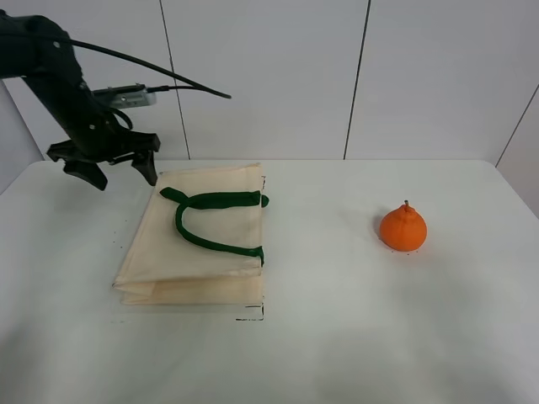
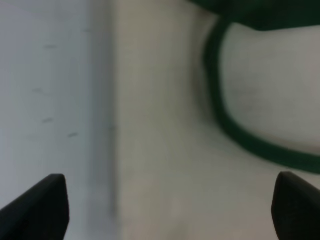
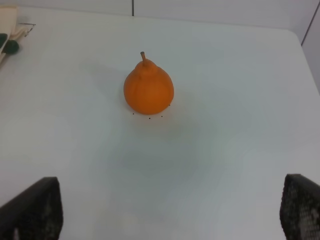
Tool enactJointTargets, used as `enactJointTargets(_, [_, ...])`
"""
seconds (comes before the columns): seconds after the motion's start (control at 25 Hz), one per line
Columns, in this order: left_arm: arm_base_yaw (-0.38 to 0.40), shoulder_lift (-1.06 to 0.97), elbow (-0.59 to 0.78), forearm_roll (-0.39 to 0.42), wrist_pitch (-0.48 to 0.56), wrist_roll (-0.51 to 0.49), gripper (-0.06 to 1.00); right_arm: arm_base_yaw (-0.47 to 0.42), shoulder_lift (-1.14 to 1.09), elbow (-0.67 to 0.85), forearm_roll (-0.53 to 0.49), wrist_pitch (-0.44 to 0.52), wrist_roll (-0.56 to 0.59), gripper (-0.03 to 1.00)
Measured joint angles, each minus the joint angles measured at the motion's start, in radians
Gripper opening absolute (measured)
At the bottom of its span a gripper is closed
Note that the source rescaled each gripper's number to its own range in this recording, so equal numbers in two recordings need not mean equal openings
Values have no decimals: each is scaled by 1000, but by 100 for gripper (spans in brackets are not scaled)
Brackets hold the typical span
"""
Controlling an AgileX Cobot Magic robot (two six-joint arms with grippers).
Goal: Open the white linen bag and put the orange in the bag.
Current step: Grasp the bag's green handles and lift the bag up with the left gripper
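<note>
My left gripper grips the white linen bag by its dark green handle next, to open the bag for the orange.
The white linen bag lies flat and closed on the table's left half, its dark green handles lying on top. My left gripper is open and empty, hovering above the bag's far left corner. In the left wrist view the bag and a green handle lie below its spread fingertips. The orange stands on the table to the right, apart from the bag. In the right wrist view the orange is ahead of my open, empty right gripper. The right arm is out of the high view.
The white table ends at a panelled wall behind. The bag's corner shows at the right wrist view's edge.
</note>
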Motion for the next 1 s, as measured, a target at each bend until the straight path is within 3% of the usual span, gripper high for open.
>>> enactJointTargets(0.32, [-143, 151, -112, 92, -30, -119, 99, 0, 0, 0, 0, 0, 0, 100])
enactJointTargets(1.0, [-153, 351, -123, 104, -137, -167, 99, 0, 0, 0, 0, 0, 0, 100])
